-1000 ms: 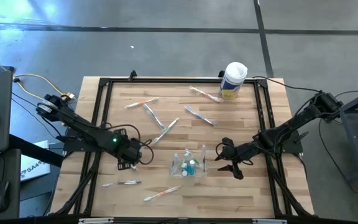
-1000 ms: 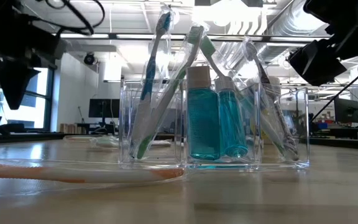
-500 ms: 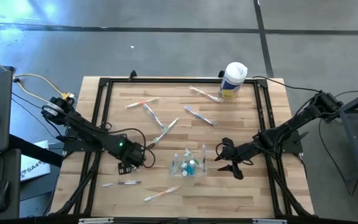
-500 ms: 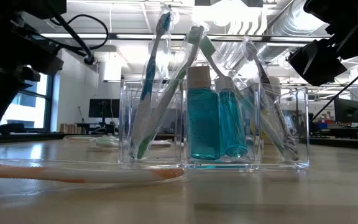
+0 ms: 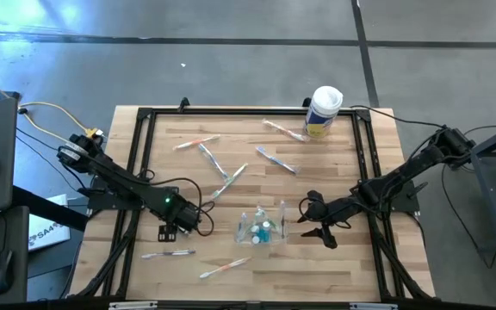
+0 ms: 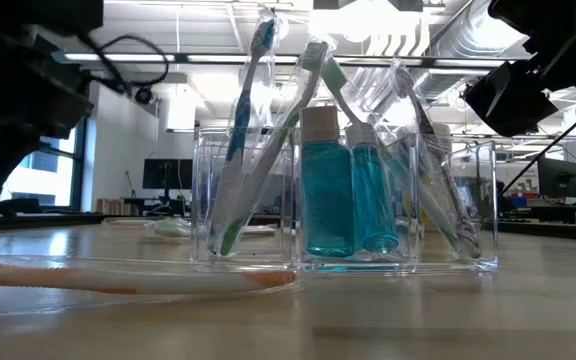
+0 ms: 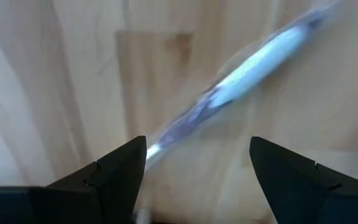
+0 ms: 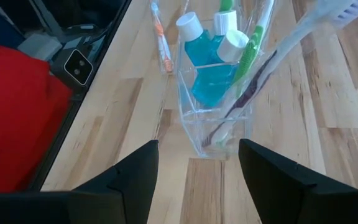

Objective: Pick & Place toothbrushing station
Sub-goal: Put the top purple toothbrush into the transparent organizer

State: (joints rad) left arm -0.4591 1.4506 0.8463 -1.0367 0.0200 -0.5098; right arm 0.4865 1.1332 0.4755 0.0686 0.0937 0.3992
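My left gripper grabs the wrapped toothbrush by its narrow neck (image 7: 169, 134) next, so its wide handle stays free to go into the toothbrushing station.
The toothbrushing station is a small clear plastic cup (image 5: 263, 226) that stands on its base on the wooden table. It holds several toothbrushes and three blue white-capped bottles (image 6: 348, 195). It also shows in the right wrist view (image 8: 219, 99). My right gripper (image 5: 305, 220) is open just right of the cup, its fingers (image 8: 135, 168) slanting down toward it. My left gripper (image 5: 170, 216) is open left of the cup, low over the table. A wrapped toothbrush (image 7: 241, 68) lies flat on the wood just ahead of its fingertips.
Loose wrapped toothbrushes lie on the table at the far left (image 5: 196, 142), in the middle (image 5: 229, 181), at the far right (image 5: 282, 130) and near the front edge (image 5: 224, 268). A white canister with a yellow label (image 5: 324, 110) stands at the far edge. A black frame (image 5: 145, 172) rims the table.
My left gripper has gone a little down and toward the table's near edge, closer to the loose toothbrush. My right gripper and the cup have kept still.
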